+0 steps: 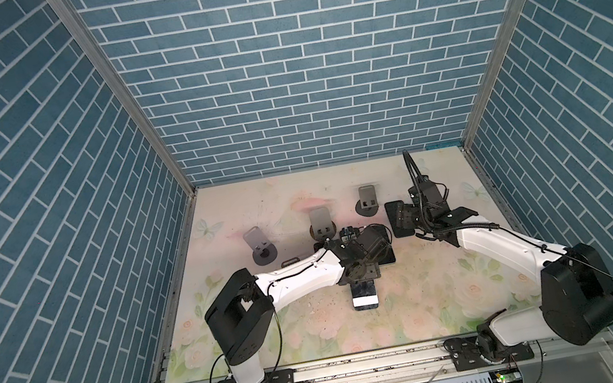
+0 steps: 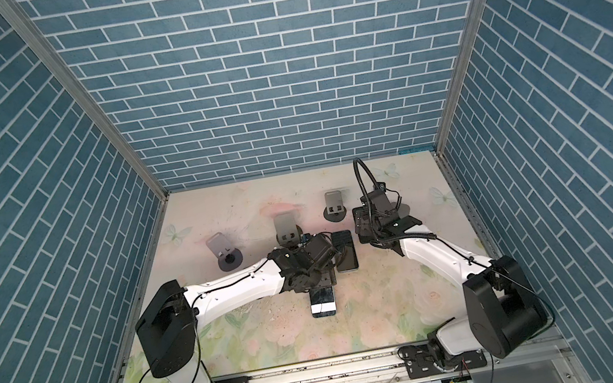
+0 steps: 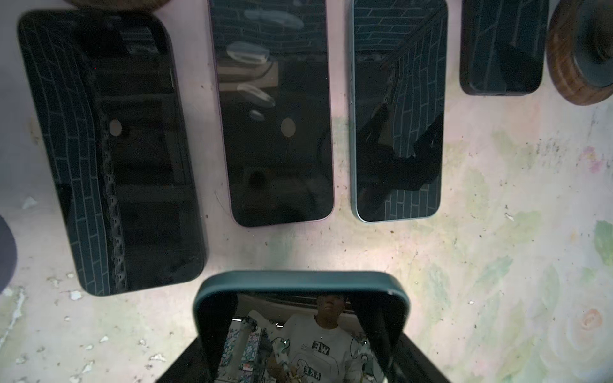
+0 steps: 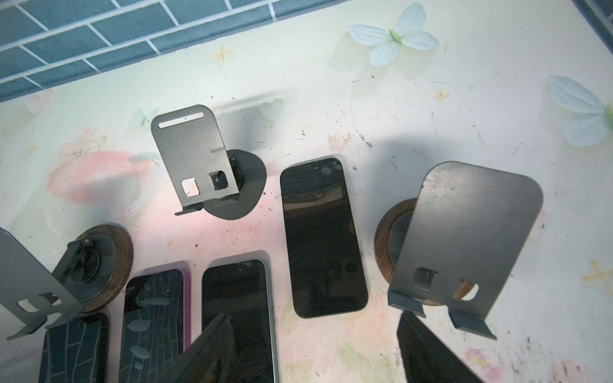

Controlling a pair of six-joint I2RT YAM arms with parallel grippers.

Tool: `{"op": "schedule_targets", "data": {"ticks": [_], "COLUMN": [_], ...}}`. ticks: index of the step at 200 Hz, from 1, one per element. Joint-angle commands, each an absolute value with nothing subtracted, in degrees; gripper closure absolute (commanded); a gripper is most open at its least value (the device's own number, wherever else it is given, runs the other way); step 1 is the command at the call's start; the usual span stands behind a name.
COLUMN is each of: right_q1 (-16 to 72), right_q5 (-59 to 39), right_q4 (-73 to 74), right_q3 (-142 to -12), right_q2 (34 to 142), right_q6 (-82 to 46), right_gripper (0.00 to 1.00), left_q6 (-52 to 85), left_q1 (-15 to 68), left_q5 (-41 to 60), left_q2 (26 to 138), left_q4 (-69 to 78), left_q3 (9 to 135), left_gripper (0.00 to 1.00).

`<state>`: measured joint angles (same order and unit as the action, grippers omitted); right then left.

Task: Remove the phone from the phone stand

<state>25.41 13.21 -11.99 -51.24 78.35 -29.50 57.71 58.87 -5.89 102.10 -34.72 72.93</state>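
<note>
The teal-cased phone stays in my left gripper for now; I should first lower it about 6 cm and move it about 5 cm back toward my base, then let go. It hangs above the table, clear of the row, and would fall if I opened now.
A phone (image 3: 300, 282) in a teal case sits between the fingers of my left gripper (image 3: 300, 345), which is shut on its long sides, screen up. In both top views this phone (image 1: 364, 296) (image 2: 322, 303) sticks out from under the left wrist, low over the table; I cannot tell whether it touches. Three grey phone stands (image 1: 259, 247) (image 1: 321, 224) (image 1: 367, 199) stand empty at the back. My right gripper (image 4: 315, 351) (image 1: 400, 219) is open above phones lying on the table, with nothing between its fingers (image 4: 205, 351).
Several dark phones (image 3: 112, 156) (image 3: 275, 116) (image 3: 398, 116) lie flat in a row on the floral table (image 1: 421, 308). Another empty stand on a wooden base (image 4: 464, 238) is close to the right gripper. Brick-patterned walls (image 1: 298, 76) enclose three sides.
</note>
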Motion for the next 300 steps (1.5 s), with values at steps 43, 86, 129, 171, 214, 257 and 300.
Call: {"op": "schedule_targets", "data": {"ticks": [43, 86, 129, 171, 214, 257, 300], "right_q1": [24.69, 24.10, 23.56, 23.20, 22.94, 22.81, 22.50], "right_q5": [12.09, 11.95, 11.82, 11.87, 11.26, 11.16, 11.16], "right_q4": [-12.53, -12.30, -11.96, -11.82, -11.43, -11.32, -11.30], "right_q3": [-49.09, -48.38, -47.78, -47.28, -47.13, -46.99, -46.79], "right_q2": [74.64, 72.74, 71.41, 70.66, 70.88, 70.75, 70.68], "right_q6": [-28.21, -28.21, -28.21, -28.21, -28.43, -28.39, -28.39], "right_gripper": [0.20, 0.21, 0.20, 0.20, 0.20, 0.20, 0.20], "left_q6": [66.18, 64.96, 63.61, 61.88, 61.44, 61.25, 61.08], "left_q1": [61.43, 61.68, 61.64, 61.47, 61.15, 60.40, 59.69], "left_q5": [-0.19, -0.13, 1.23, 1.30, 2.81, 4.37, 5.75], "left_q2": [104.84, 106.39, 109.22, 111.47, 113.15, 113.99, 115.26], "left_q4": [-38.10, -43.41, -44.78, -45.23, -44.13, -42.60, -41.49], "left_q3": [71.76, 74.25, 76.43, 78.01, 78.37, 77.82, 77.74], "left_gripper": [0.44, 0.43, 0.41, 0.41, 0.36, 0.33, 0.33]}}
